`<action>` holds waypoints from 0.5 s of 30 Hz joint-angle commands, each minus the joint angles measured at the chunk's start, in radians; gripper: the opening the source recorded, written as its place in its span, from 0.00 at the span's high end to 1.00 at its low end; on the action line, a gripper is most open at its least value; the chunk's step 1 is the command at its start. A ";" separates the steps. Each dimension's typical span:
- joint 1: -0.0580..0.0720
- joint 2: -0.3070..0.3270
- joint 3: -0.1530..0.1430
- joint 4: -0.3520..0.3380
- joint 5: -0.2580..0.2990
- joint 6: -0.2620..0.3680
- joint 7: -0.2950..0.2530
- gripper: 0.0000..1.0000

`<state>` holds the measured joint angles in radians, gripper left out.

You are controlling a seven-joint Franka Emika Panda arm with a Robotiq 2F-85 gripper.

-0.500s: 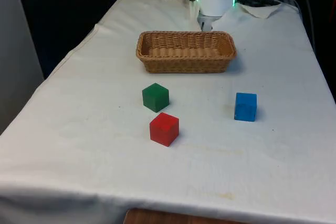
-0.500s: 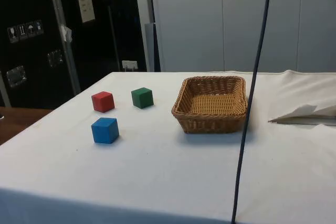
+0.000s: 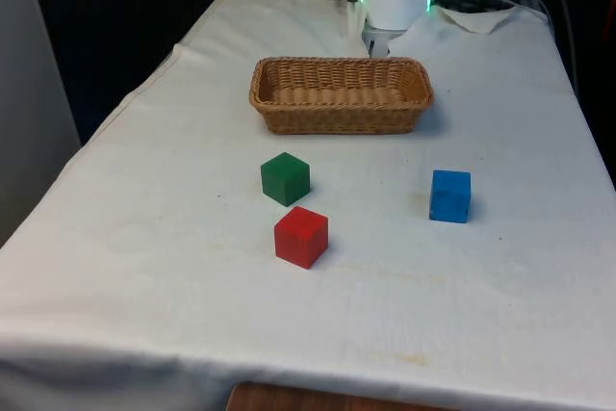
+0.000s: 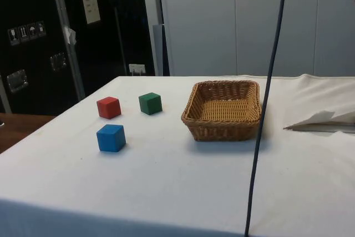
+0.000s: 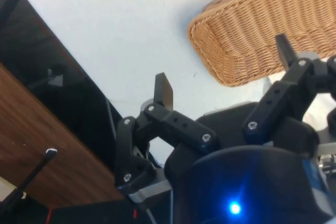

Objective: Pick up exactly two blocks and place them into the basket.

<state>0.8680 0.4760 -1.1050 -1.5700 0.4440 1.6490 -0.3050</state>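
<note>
My gripper grabs the green block [image 3: 285,178] by its opposite flat sides next, to get one of two blocks into the basket [image 3: 341,93].
A wicker basket [image 3: 341,93] [image 4: 224,109] [image 5: 262,30] stands empty in the middle of the table toward the robot's end. Nearer the camera in the front view lie three blocks on the cloth: a green block [image 3: 285,178] [image 4: 150,103], a red block [image 3: 300,236] [image 4: 108,107] just in front of it, and a blue block [image 3: 450,195] [image 4: 111,137] off to the front view's right. My gripper [image 5: 224,74] hangs high above the table beside the basket, open with nothing between its fingers.
A white cloth [image 3: 144,267] covers the table. A crumpled fold of cloth [image 4: 321,120] lies beyond the basket at the robot's end. A dark cable [image 4: 266,104] hangs down in the side view. Past the table's edge I see dark floor and a wooden surface [image 5: 31,145].
</note>
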 commanded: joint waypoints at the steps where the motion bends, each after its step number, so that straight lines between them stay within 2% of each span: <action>1: -0.003 0.009 0.003 -0.012 0.005 0.022 -0.005 0.00; 2: -0.001 0.003 0.001 -0.003 0.000 0.003 -0.001 0.00; 7: -0.009 0.026 0.005 -0.042 0.010 0.073 -0.001 0.00; 9: -0.012 0.031 0.008 -0.054 0.014 0.092 0.003 0.00; 10: -0.014 0.030 0.009 -0.045 0.006 0.071 0.000 0.00; 11: -0.013 0.033 0.009 -0.059 0.015 0.100 0.004 0.00; 15: -0.017 0.041 0.015 -0.085 0.023 0.136 0.011 0.00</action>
<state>0.8510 0.5140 -1.0900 -1.6490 0.4590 1.7680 -0.2970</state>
